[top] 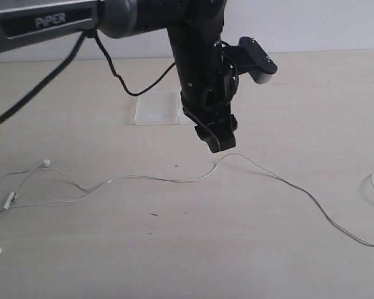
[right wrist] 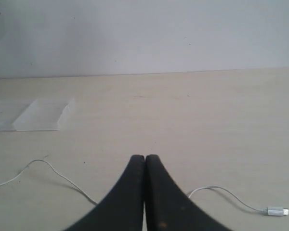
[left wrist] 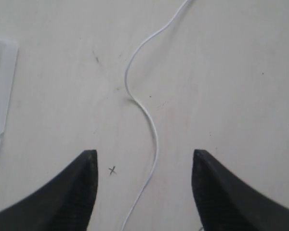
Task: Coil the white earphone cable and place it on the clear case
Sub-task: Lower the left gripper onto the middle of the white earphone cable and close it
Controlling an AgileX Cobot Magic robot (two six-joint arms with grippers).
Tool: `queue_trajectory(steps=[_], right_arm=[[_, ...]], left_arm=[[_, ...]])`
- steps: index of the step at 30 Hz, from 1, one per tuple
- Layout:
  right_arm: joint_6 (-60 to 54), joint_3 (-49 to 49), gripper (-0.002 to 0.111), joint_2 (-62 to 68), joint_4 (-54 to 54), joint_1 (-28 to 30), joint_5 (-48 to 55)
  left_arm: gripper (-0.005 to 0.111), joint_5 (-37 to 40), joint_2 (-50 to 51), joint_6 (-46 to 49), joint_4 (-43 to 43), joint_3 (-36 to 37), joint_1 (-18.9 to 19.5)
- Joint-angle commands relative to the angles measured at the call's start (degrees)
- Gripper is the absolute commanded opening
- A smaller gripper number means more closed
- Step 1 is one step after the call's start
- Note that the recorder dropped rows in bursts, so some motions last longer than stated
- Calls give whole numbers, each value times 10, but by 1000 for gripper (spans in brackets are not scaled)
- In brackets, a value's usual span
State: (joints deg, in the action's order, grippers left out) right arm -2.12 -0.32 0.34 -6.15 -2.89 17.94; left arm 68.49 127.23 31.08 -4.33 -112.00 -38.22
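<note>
My left gripper should next pinch the white earphone cable's middle part (top: 203, 177) to coil it. Then it should put the cable on the clear case (top: 157, 109).
The white earphone cable (top: 143, 179) lies stretched out across the table, with earbuds (top: 45, 163) at the far left and its other end running off to the right. My left gripper (top: 215, 142) hangs just above the cable's middle. In the left wrist view this gripper (left wrist: 144, 154) is open and the cable (left wrist: 153, 137) runs on the table between the fingers, touching neither. The clear case (top: 157, 109) sits behind the left arm. My right gripper (right wrist: 145, 158) is shut with nothing in it; the cable (right wrist: 53, 169) passes beneath it and the plug (right wrist: 277, 211) lies close by.
A small pen-drawn cross (left wrist: 112, 170) marks the table beside the cable. The left arm's black cables (top: 115, 71) hang over the table behind. A pale wall (right wrist: 144, 33) ends the table at the back.
</note>
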Motion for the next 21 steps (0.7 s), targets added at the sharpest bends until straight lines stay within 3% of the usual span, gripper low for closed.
queue_trajectory(steps=[1,21], right_arm=[[-1,3,0,-3,0,3,-5],[-1,3,0,-3,0,3,-5]], left_arm=[[57,7,40,-20,1,-34,-7],[57,-22,115,-61,4,-54,-7]])
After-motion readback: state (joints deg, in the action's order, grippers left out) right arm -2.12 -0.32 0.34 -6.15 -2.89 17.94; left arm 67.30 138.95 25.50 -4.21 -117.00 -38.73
